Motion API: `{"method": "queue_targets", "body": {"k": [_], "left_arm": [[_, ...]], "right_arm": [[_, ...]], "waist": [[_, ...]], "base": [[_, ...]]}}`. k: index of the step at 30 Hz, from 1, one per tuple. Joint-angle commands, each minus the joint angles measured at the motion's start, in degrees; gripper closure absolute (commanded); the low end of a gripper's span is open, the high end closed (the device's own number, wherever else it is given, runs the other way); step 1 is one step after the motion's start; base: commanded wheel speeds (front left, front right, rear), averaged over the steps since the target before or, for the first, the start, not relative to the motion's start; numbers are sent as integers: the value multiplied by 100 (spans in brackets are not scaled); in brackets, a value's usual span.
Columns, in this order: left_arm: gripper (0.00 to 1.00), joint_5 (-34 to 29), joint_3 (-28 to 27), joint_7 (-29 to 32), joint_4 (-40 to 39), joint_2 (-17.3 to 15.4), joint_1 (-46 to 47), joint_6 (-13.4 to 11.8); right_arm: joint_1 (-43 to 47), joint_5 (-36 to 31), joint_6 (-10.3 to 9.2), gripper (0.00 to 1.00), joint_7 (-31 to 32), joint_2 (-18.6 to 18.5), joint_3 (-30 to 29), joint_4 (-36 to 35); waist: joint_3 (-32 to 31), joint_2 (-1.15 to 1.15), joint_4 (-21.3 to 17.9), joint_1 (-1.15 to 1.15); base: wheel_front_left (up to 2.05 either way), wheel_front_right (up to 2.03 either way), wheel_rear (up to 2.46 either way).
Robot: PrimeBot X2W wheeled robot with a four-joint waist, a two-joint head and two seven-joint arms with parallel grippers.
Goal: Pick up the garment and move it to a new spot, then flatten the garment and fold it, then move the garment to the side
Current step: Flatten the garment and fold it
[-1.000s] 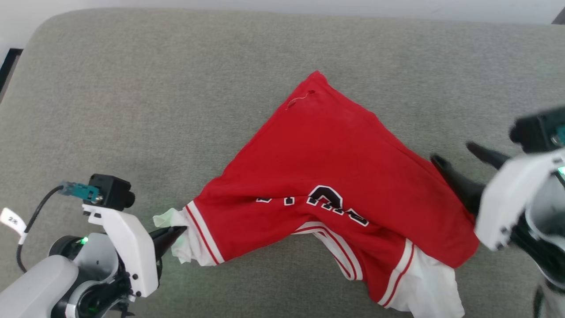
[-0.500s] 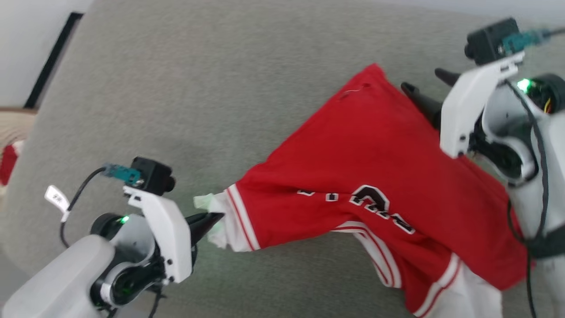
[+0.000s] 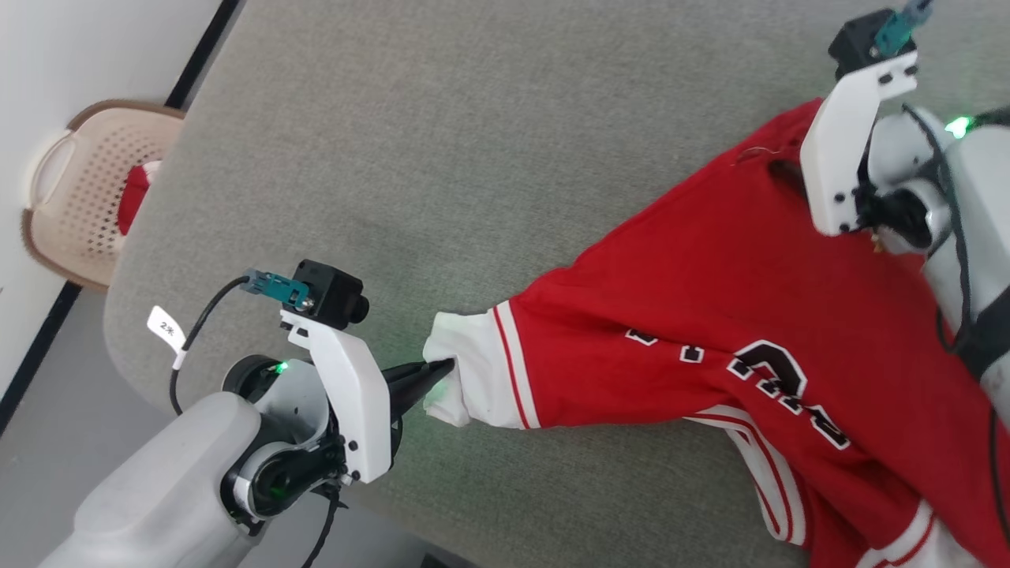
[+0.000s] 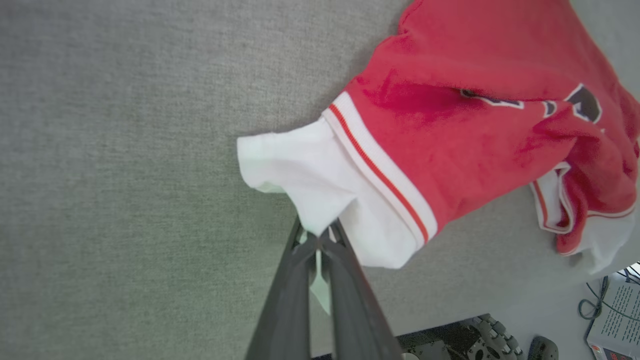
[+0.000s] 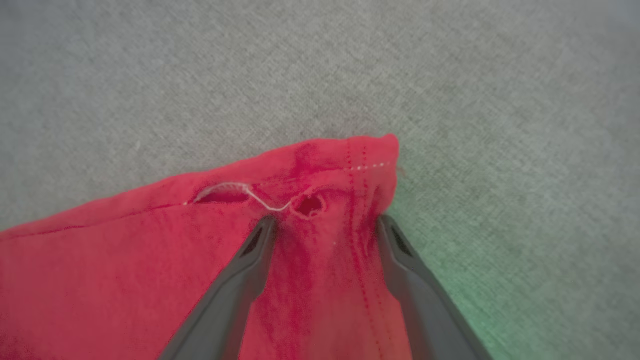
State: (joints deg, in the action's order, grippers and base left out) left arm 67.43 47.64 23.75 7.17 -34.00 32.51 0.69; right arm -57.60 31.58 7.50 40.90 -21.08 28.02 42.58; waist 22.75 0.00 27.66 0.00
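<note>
The robot's right gripper will next grab the red jersey to move and flatten it, taking hold of its bunched red corner.
The garment, a red jersey with white sleeves, striped trim and black numerals, lies stretched over the grey cushion. My left gripper is shut on the edge of its white sleeve; in the left wrist view the gripper pinches that cloth at the fingertips. At the garment's far red corner, my right gripper stands open, one finger on each side of the bunched corner, near a small hole and a loose white thread. In the head view its white mount covers most of the fingers.
A beige perforated basket holding a small red-and-white bundle stands on the floor past the cushion's left edge. Grey floor runs along the left side. Cables and a printed sheet lie below the cushion's near edge.
The head camera has swung left, bringing the basket into view. My right gripper moved from the garment's right edge to its far corner. The left gripper kept its hold on the sleeve.
</note>
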Motion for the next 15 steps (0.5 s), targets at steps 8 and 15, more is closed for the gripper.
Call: {"method": "queue_targets", "body": {"k": [8,15], "left_arm": [[100,9,10,-39,380,190,241,198],[100,74,-173,62,560,-14,454,177]], "right_arm": [[168,209,-2,100,1041,118,684,1571],[-361,466,-7,100,420,-4,791,1098]], "waist": [[201,0,213,0],[57,0,-114,0]], "base": [[0,0,0],[0,0,0]]}}
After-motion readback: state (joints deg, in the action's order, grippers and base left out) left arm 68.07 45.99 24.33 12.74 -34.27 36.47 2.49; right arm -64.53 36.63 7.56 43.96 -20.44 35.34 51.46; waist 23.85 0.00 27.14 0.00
